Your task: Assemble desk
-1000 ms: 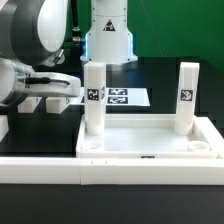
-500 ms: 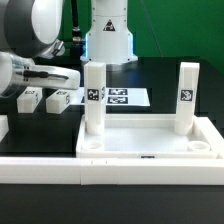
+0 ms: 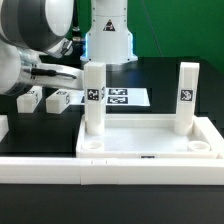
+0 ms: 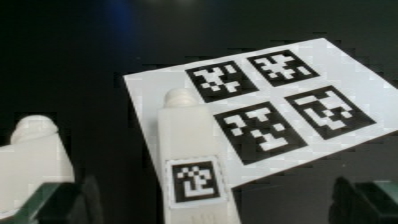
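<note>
I need to lower my gripper before I close it on the tagged leg. My fingers are above that leg and would miss it if I closed now.
The white desk tabletop lies at the front with its raised rim up. Two white legs stand upright in its far corner sockets, one on the exterior view's left and one on its right. Two loose tagged legs lie on the black table at the left, one beside the other. My gripper hovers just above them, open and empty. In the wrist view the nearer loose leg lies below and between my spread fingers, under the gripper. The other loose leg lies beside it.
The marker board lies flat behind the tabletop, next to the loose legs, and its four tags show in the wrist view. A low white rail runs along the front. The robot base stands at the back.
My gripper has risen and shifted slightly toward the exterior view's right. Both loose legs, partly covered a second ago, now show more, though their far ends are still hidden behind the gripper.
</note>
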